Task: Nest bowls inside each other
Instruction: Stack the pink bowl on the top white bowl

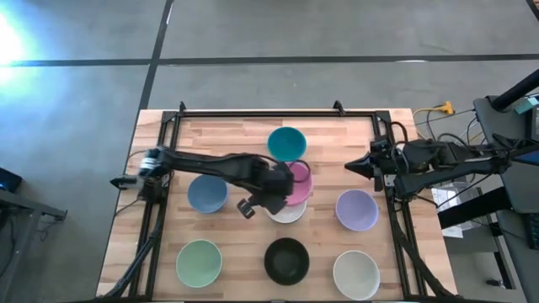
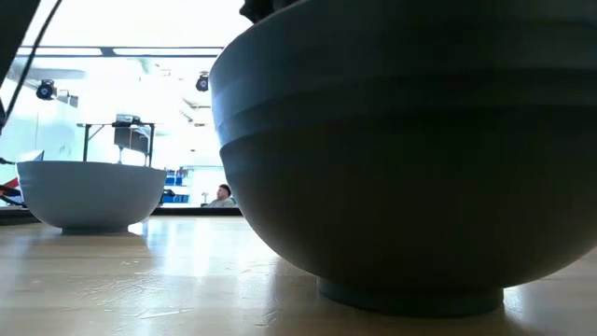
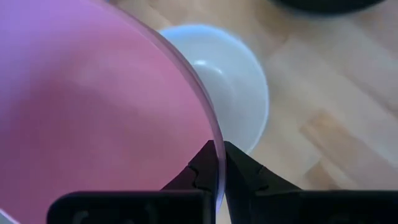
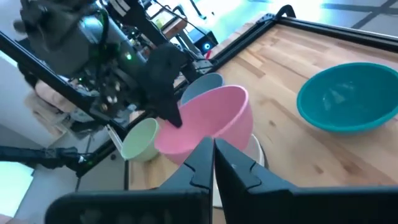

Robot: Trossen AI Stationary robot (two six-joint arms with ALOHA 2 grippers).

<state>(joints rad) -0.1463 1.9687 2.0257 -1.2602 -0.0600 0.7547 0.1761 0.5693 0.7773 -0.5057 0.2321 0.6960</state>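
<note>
I need to lower the pink bowl about 8 cm and move it about 4 cm across, over the white bowl, before my left gripper lets go of it, because the white bowl's near side shows past the pink bowl's rim.
My left gripper [image 1: 271, 195] is shut on the pink bowl [image 1: 301, 181] at the table's middle, above a white bowl [image 1: 288, 212]. The right wrist view shows the pink bowl [image 4: 211, 121] tilted over that white bowl [image 4: 255, 148]. The teal bowl [image 1: 286, 143], blue bowl [image 1: 206, 194], lavender bowl [image 1: 356, 210], pale green bowl [image 1: 200, 261], a black bowl [image 1: 286, 261] and a second white bowl [image 1: 355, 273] each rest on their bases on the table. My right gripper [image 1: 349, 166] waits shut near the right edge, touching nothing. My left gripper pinches the pink bowl's rim [image 3: 214, 146], one finger [image 3: 199, 168] inside the bowl and one finger [image 3: 245, 168] outside. It comes from the table's left, slanting down, onto the rim's left near side. The bowl hangs tilted over the white bowl [image 3: 230, 81].
The table has a black frame rail [image 1: 278, 114] along its far edge and rails down both sides. Bare wood lies between the teal bowl and the right arm. In the low view the black bowl [image 2: 410, 159] fills the foreground, with the blue bowl [image 2: 89, 196] behind it to the left.
</note>
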